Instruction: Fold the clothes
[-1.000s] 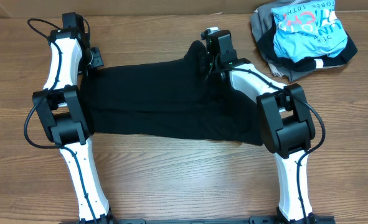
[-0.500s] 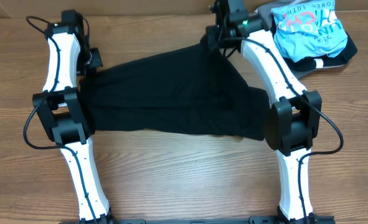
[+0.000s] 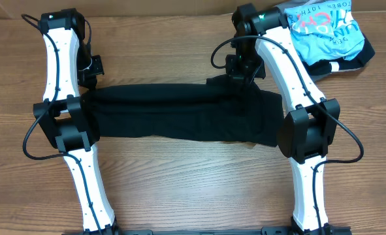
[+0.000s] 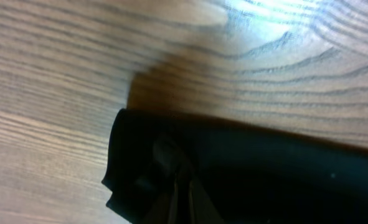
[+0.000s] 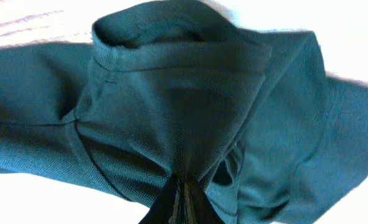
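The raised fold of the black garment hangs in pleats and will slump along the garment's far edge when the robot's right gripper opens next, so the right gripper will then need to grip the cloth at that edge again.
The clothes [image 3: 179, 117], one black garment, lie as a long band across the middle of the wooden table [image 3: 193, 189]. My left gripper [image 3: 91, 85] is at the band's far left corner, shut on the fabric. In the left wrist view the dark cloth [image 4: 264, 174] bunches round my closed left gripper [image 4: 185, 190]. My right gripper [image 3: 240, 79] is at the far edge, left of the far right corner, shut on a raised fold. In the right wrist view the cloth [image 5: 171, 93] looks teal and hangs in pleats from the pinched right gripper [image 5: 182, 190].
A bundle of a light-blue printed shirt [image 3: 326, 29] and a grey garment [image 3: 281, 39] lies at the back right corner, close behind my right arm. Bare wood runs along the front, between the two arm bases.
The right gripper swung the held corner up toward the back right, then brought it forward, still raised. The garment went from a slanted sheet to a narrower, even band. The left gripper rose and shifted slightly forward.
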### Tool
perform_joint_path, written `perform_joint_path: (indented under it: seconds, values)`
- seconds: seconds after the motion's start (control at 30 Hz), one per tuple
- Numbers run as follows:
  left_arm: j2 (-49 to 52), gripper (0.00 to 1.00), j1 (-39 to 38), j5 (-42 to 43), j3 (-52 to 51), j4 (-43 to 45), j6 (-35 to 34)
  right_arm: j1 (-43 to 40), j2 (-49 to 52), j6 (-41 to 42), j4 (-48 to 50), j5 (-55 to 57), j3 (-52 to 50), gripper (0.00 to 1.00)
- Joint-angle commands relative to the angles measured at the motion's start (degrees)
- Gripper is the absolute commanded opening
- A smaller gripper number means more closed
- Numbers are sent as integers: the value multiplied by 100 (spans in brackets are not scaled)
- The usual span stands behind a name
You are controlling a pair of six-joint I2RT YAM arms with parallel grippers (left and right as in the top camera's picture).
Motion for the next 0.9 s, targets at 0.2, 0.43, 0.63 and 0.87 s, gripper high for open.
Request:
perform_joint_path:
  seconds: [0.2, 0.43, 0.63, 0.87]
  values:
    - [28, 4, -17, -153, 11, -114, -37, -11, -15, 402, -107, 26, -1281, 11]
    - [28, 4, -28, -160, -282, -114, 9, -13, -221, 417, -140, -39, -1274, 46]
    - [28, 4, -50, -267, -380, -28, 9, -13, -376, 387, 579, -76, -1270, 64]
    - [28, 4, -50, -260, -380, 129, 7, -20, -382, 192, 1563, -11, -1147, 67]
